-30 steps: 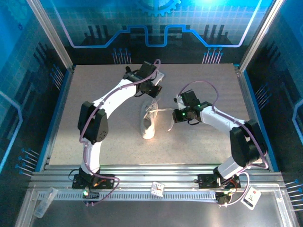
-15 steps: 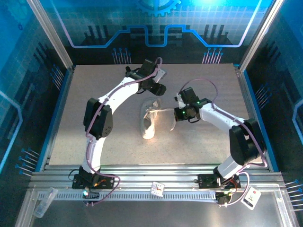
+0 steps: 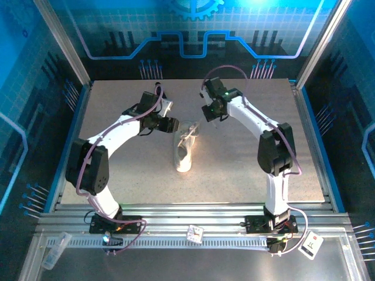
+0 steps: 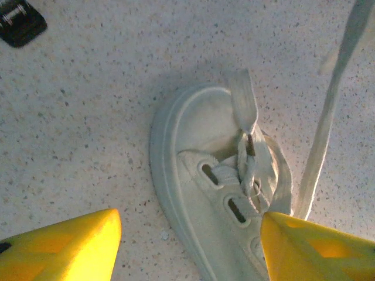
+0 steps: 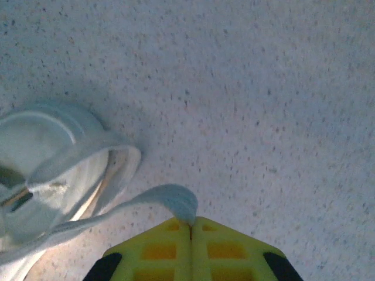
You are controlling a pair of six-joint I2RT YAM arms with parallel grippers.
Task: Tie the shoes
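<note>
I should next grab the loose lace near its loose end (image 4: 241, 92) with my left gripper. That leaves enough length to tie it with the right gripper's lace.
The white shoe (image 3: 184, 149) lies in the middle of the table, toe end toward the back. My left gripper (image 3: 170, 124) hovers just left of its toe end, open, with nothing between the jaws. In the left wrist view the shoe (image 4: 196, 175) lies beyond the yellow fingers (image 4: 64, 246), and a flat lace (image 4: 328, 117) runs up the right side. My right gripper (image 3: 207, 112) is behind and right of the shoe. It is shut (image 5: 190, 225) on the end of a lace (image 5: 155, 202) that trails back to the shoe (image 5: 47, 152).
A small black bar-shaped object (image 4: 20, 22) lies on the table beyond the shoe. Metal frame posts and blue walls border the table. On the front rail sit a small card (image 3: 195, 234), a white tag (image 3: 310, 243) and a clear tube (image 3: 55, 249).
My left gripper opened, let go of a lace and drew back to the left of the shoe. My right gripper carried its lace end toward the back of the table.
</note>
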